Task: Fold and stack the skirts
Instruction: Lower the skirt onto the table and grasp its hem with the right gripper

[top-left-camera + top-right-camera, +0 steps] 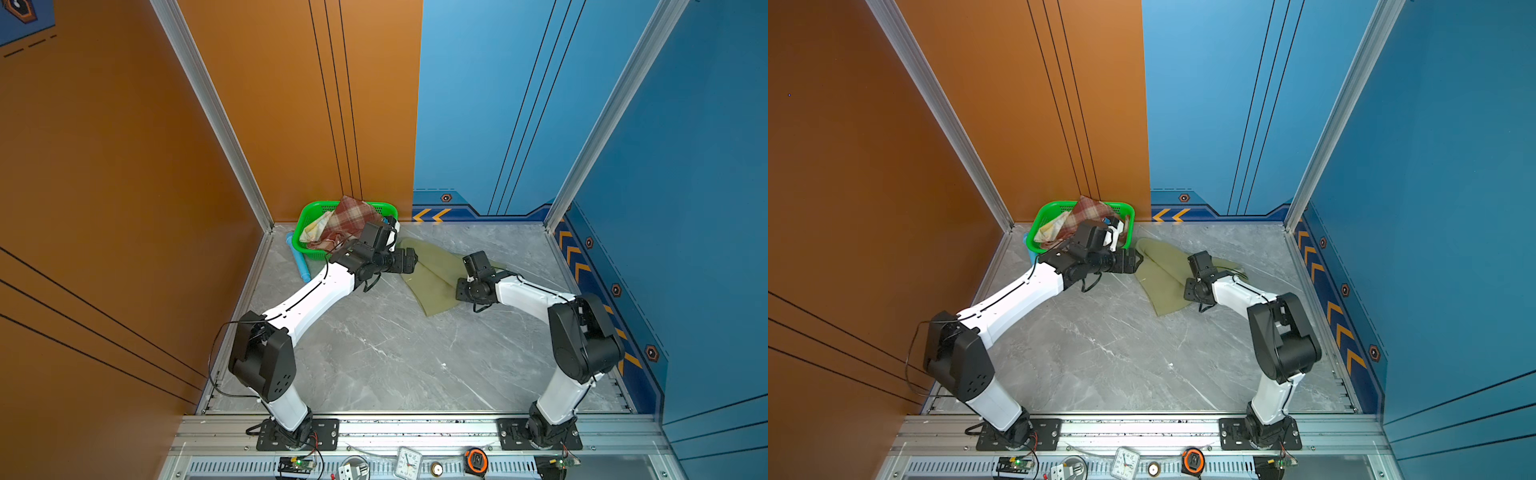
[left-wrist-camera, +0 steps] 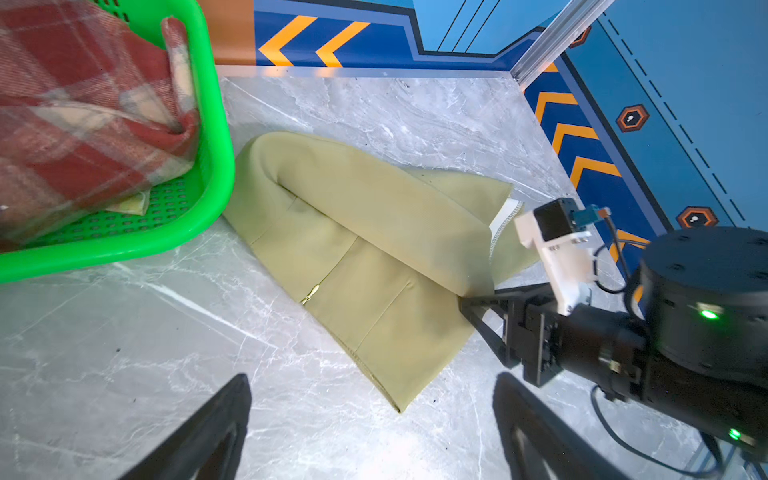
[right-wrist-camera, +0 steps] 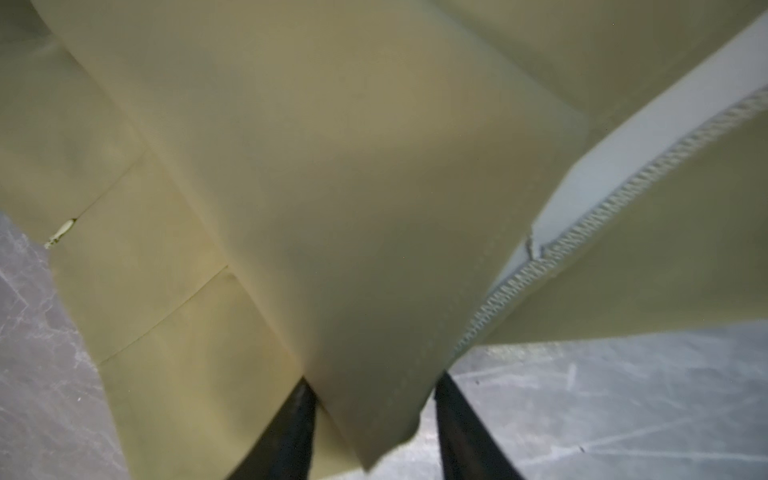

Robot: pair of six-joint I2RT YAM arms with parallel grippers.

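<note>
I need to spread the olive-green skirt for folding, so next I should grab it with my left gripper by the skirt's near corner, apart from my right gripper's fold.
An olive-green skirt lies loosely folded on the grey table to the right of the basket. Close up in the right wrist view, the skirt shows a pale inner hem. My right gripper sits low at its right edge. Its jaws stand half narrowed round a fold, and bare table shows beside one finger. My left gripper hovers open over the skirt's near-left corner and holds nothing. A red-brown plaid skirt and a pale yellowish one lie in the basket.
The green mesh basket stands in the back-left corner. A blue tube lies on the table to its left. Walls close the table at the back and on both sides. A clock and a tape measure sit on the front rail.
</note>
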